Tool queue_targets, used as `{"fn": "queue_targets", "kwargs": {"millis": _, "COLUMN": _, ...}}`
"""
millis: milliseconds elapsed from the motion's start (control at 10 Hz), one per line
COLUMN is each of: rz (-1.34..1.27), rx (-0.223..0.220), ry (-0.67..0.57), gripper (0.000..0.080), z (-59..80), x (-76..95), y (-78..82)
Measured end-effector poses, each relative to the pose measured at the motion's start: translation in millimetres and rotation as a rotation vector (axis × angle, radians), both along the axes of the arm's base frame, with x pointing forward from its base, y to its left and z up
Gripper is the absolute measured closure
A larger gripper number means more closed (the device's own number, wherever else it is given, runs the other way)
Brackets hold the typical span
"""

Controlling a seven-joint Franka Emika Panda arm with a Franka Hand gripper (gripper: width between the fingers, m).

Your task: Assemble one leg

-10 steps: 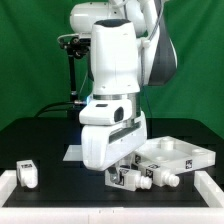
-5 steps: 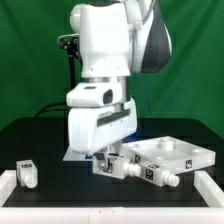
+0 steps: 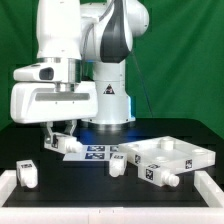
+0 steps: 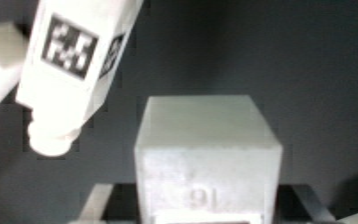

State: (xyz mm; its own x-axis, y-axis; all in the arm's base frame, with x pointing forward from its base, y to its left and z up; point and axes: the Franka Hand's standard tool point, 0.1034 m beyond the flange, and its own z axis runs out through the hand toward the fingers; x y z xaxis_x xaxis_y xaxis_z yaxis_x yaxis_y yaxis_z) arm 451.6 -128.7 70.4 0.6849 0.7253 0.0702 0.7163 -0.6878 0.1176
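The held leg (image 3: 70, 145) hangs above the black table in the exterior view, so my gripper should keep holding it for now. It needs to lower about 6 cm and move about 8 cm across, toward the leftmost leg in that view, before it lets go.
My gripper (image 3: 60, 137) hangs over the table's left part in the exterior view and is shut on a leg (image 3: 66, 144), a small white post with a tag, held above the table. In the wrist view the held leg (image 4: 204, 145) fills the middle between the jaws of my gripper (image 4: 204, 200). Another leg (image 4: 69, 60) with a tag lies beyond it. In the exterior view further legs show at the front left (image 3: 27, 173), in the middle (image 3: 118, 163) and lying before the white tabletop panel (image 3: 160, 175).
The white tabletop panel (image 3: 172, 153) with round sockets lies at the exterior view's right. The marker board (image 3: 96, 150) lies flat behind the middle leg. A white rail (image 3: 100, 216) runs along the table's front edge.
The arm has swung from the tabletop panel's front toward the exterior view's left, carrying the leg with it. The marker board is now uncovered.
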Motion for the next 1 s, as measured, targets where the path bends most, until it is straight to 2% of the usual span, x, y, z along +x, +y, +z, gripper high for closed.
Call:
{"fn": "queue_targets", "kwargs": {"millis": 400, "rz": 0.003, "rx": 0.001, "ry": 0.003, "gripper": 0.0515, "z": -1.7, "x": 0.4, "y": 0.4}}
{"fn": "queue_targets", "kwargs": {"millis": 500, "rz": -0.008, "rx": 0.001, "ry": 0.008, "gripper": 0.0515, "z": -5.2, "x": -4.7, "y": -3.3}}
{"fn": "queue_targets", "kwargs": {"millis": 800, "rz": -0.066, "rx": 0.005, "ry": 0.069, "gripper": 0.0515, "z": -42.6, "x": -67.6, "y": -34.8}}
{"fn": "queue_targets", "kwargs": {"millis": 900, "rz": -0.084, "rx": 0.014, "ry": 0.092, "gripper": 0.0515, "z": -54.1, "x": -76.7, "y": -39.2}}
{"fn": "queue_targets", "kwargs": {"millis": 1000, "rz": -0.088, "rx": 0.016, "ry": 0.096, "gripper": 0.0515, "z": -59.0, "x": -72.9, "y": -42.2}}
